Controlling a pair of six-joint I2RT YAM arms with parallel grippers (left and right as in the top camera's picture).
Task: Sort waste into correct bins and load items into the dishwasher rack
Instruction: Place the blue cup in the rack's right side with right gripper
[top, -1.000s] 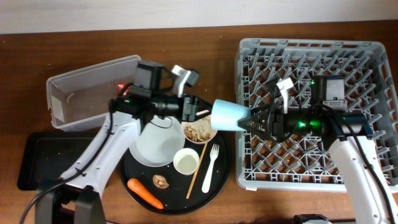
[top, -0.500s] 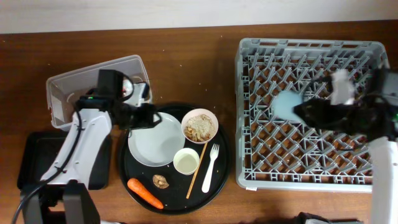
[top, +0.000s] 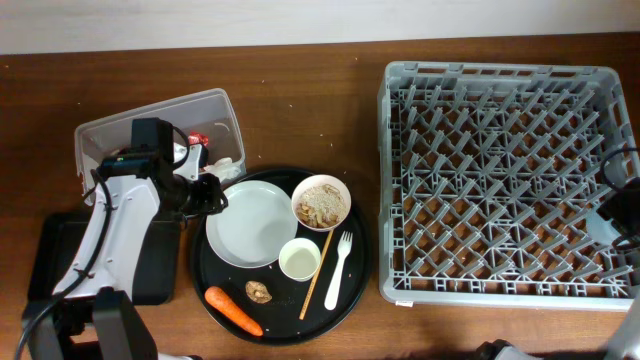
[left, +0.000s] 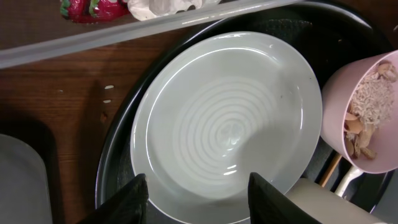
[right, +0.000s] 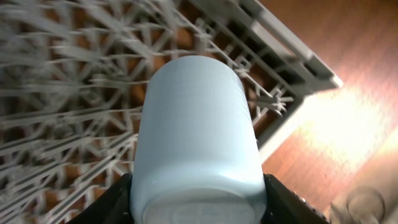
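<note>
The light-blue cup is over the grey rack's right side, close to the edge, and would come down inside it. My right gripper next opens to release the cup there.
My left gripper (left: 198, 199) is open and empty, low over the near edge of the white plate (left: 224, 124), which lies on the round black tray (top: 355, 270). In the overhead view this gripper (top: 207, 195) is at the plate's (top: 250, 222) left edge. My right gripper (right: 196, 202) is shut on the light-blue cup (right: 196, 118), held over the right side of the grey rack (right: 74, 93). The pink bowl (top: 321, 203) holds beige scraps. The red wrapper (top: 197, 139) and white paper (top: 222, 165) lie in the clear tub (top: 110, 135).
On the round tray are a white cup (top: 299, 259), a fork (top: 338, 268), a wooden stick (top: 318, 270), a carrot (top: 233, 310) and a brown lump (top: 259, 291). The black rectangular tray (top: 60, 260) lies front left. The right arm (top: 625, 215) shows only at the rack's (top: 500, 180) right edge.
My right gripper carried the light-blue cup from beside the bowl across the rack to its right edge. My left arm drew back from the bowl to the plate's left edge.
</note>
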